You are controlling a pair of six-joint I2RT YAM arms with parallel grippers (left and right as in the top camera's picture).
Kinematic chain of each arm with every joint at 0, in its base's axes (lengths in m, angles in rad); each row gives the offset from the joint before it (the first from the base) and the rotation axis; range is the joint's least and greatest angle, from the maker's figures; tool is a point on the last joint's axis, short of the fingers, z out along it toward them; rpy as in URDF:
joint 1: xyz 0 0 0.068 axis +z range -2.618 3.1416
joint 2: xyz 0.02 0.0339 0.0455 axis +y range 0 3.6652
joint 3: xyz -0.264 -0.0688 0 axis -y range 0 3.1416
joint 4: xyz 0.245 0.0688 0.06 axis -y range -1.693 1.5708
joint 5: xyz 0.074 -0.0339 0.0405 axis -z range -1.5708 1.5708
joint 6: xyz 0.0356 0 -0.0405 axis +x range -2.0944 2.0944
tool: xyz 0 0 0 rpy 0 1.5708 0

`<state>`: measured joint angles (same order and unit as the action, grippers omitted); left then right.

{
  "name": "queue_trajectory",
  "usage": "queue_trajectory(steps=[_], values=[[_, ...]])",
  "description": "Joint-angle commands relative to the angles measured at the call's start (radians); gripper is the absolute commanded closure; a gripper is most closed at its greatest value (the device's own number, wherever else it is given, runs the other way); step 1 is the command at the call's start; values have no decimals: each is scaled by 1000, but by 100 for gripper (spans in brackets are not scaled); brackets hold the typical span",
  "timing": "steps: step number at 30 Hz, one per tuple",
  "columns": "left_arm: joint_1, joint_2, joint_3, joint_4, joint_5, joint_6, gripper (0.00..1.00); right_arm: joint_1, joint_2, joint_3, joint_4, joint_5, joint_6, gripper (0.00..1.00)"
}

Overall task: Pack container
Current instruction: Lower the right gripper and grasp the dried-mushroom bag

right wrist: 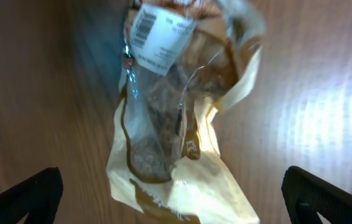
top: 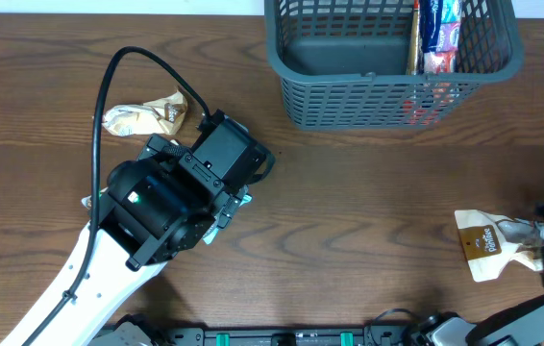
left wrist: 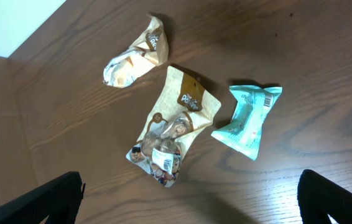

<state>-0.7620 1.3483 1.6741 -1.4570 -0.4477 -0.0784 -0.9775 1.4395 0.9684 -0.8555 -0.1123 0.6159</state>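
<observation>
My right gripper's fingers are still high and closing now would miss the cream pouch, so lowering them comes first.
The grey-blue mesh container (top: 349, 77) stands at the back right, with several snack packets (top: 437, 38) upright at its right end. My left gripper (left wrist: 188, 200) is open and empty above the table. In front of it lie a cream-and-brown pouch (left wrist: 173, 127), a teal packet (left wrist: 247, 118) and a crumpled cream packet (left wrist: 135, 56). The crumpled packet also shows in the overhead view (top: 147, 115). My right gripper (right wrist: 173, 202) is open, its fingers wide on either side of a cream pouch with a brown label (right wrist: 176, 124), which lies at the right edge of the table (top: 488, 245).
The left arm (top: 171, 202) covers the table's left-middle and hides the pouch and teal packet from above. Its black cable (top: 109, 77) loops toward the back. The wooden table (top: 368, 202) runs between the arms.
</observation>
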Motion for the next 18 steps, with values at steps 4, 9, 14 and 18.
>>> queue_trajectory(steps=[4,9,14,18], values=[[4,4,3,0,-5,-9,1,-3,46,-36,57,-53,-18,1],[4,4,3,0,-5,-9,1,-1,99,-36,88,-47,-18,1],[4,4,3,0,-5,-9,1,33,143,-36,90,58,81,1],[4,4,3,0,-5,-9,1,81,168,-35,129,67,95,1]])
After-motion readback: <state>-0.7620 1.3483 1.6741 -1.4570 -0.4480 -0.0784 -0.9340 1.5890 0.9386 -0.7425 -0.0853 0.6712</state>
